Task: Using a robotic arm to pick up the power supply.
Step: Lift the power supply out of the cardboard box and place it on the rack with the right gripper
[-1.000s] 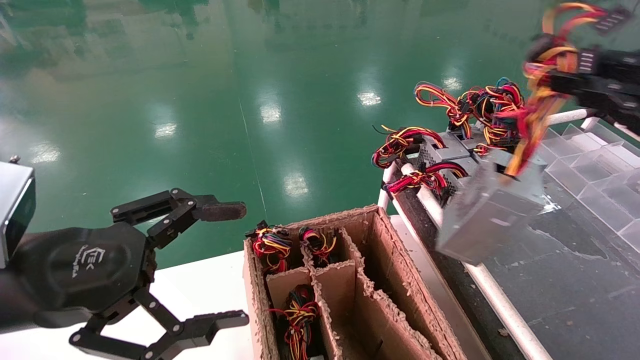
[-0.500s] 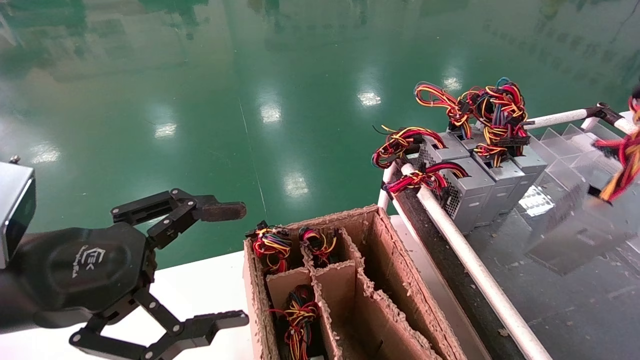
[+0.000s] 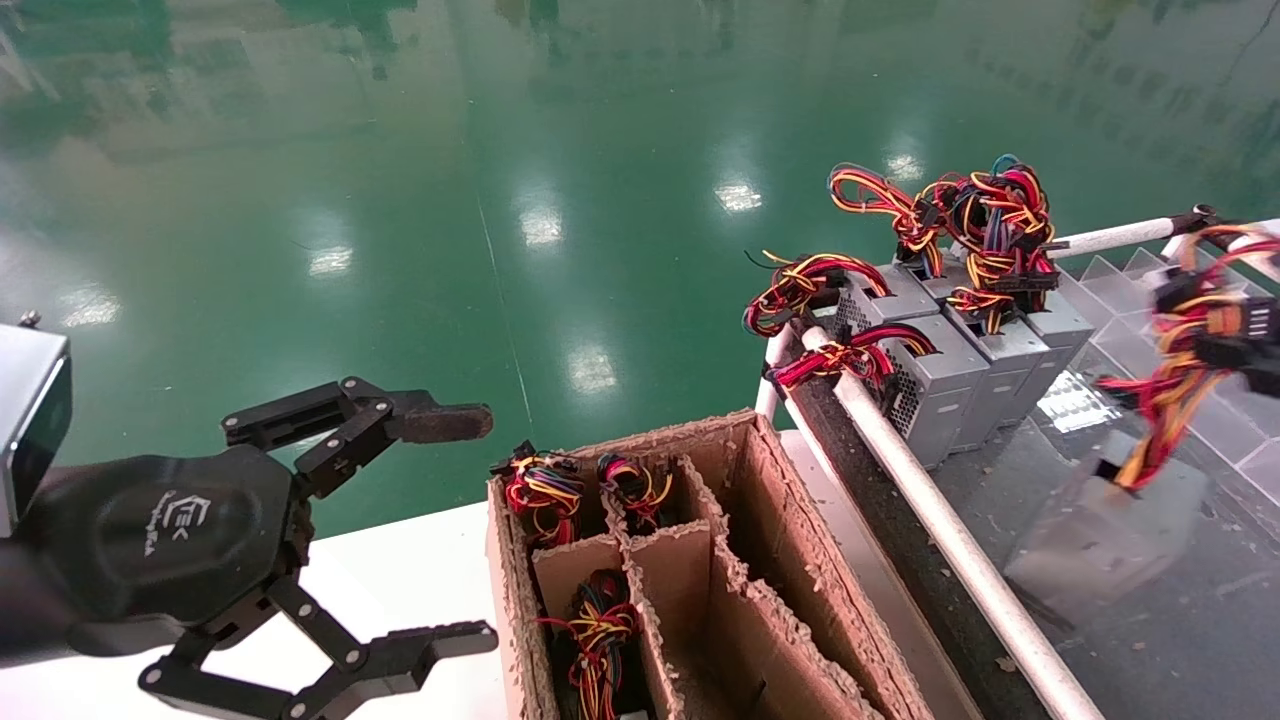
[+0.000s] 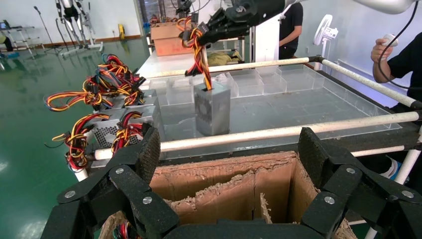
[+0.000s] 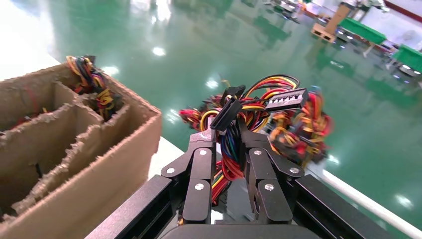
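Note:
My right gripper should keep hold of the hanging power supply (image 3: 1104, 540) and move it about 10 cm across, toward the grey supplies' row (image 3: 966, 372), before letting go, as the supply swings short of the row in the head view.
The power supply (image 3: 1100, 540), a grey metal box, hangs upright by its red, yellow and orange wires (image 3: 1175, 370) low over the glossy bench at the right. I cannot tell whether it touches the surface. The left wrist view shows the same box (image 4: 212, 107) beyond the white rail. My right gripper (image 5: 229, 137) is shut on the wire bundle (image 5: 249, 107) above the box, and it also shows from afar as the right gripper (image 4: 204, 32). At the near left, beside the cardboard box, my left gripper (image 3: 460, 530) is parked open with nothing in it; the left gripper (image 4: 230, 149) frames the box top.
A row of other grey supplies (image 3: 950, 370) with wire bunches stands behind the white rail (image 3: 940, 520). A frayed cardboard box (image 3: 800, 560) with dividers holds wire bundles in its left compartments. Clear partitioned bins (image 3: 1180, 330) line the far right. People (image 4: 398, 55) stand beyond the bench.
The right gripper has carried the power supply from beside the row, rightward and down, to a lower spot over the bench. The left arm has not moved.

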Controlling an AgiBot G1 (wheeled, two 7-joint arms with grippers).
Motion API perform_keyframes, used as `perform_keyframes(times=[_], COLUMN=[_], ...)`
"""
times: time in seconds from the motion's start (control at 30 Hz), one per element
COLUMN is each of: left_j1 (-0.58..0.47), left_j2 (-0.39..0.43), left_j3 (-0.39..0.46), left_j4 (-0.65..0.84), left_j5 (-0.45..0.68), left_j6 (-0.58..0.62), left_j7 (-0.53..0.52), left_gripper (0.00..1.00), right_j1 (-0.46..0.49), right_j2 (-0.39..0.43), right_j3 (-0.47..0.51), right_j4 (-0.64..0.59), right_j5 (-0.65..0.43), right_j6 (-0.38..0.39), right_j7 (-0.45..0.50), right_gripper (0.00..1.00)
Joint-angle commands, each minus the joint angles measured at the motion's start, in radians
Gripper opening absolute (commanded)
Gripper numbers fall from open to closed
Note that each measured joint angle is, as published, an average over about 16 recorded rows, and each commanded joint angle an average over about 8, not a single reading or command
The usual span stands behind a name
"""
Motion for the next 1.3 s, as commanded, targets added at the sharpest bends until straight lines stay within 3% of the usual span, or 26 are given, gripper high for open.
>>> perform_keyframes(times=[0.03,0.37,0.97,1.0,1.23,1.27,1.3], left_j1=[0.000,0.000,0.000,0.000,0.000,0.000,0.000], left_j2=[0.000,0.000,0.000,0.000,0.000,0.000,0.000], left_j3=[0.000,0.000,0.001,0.001,0.001,0.001,0.001], left_j4=[0.000,0.000,0.000,0.000,0.000,0.000,0.000], left_j5=[0.000,0.000,0.000,0.000,-0.001,-0.001,-0.001], left_j6=[0.000,0.000,0.000,0.000,0.000,0.000,0.000], left_j7=[0.000,0.000,0.000,0.000,0.000,0.000,0.000], left_gripper=[1.00,1.00,1.00,1.00,1.00,1.00,1.00], right_j1=[-0.005,0.069,0.320,0.333,0.389,0.392,0.395], right_j2=[-0.017,-0.111,-0.283,-0.290,-0.318,-0.319,-0.319], right_j3=[-0.005,-0.069,-0.184,-0.188,-0.208,-0.210,-0.210], right_j4=[0.021,0.035,-0.121,-0.134,-0.209,-0.218,-0.226], right_j5=[-0.001,-0.084,-0.223,-0.227,-0.247,-0.248,-0.248], right_j6=[0.012,0.072,0.044,0.040,-0.003,-0.008,-0.013], right_j7=[0.002,0.009,-0.011,-0.014,-0.038,-0.042,-0.045], right_gripper=[0.00,0.00,0.01,0.07,0.93,1.00,1.00])
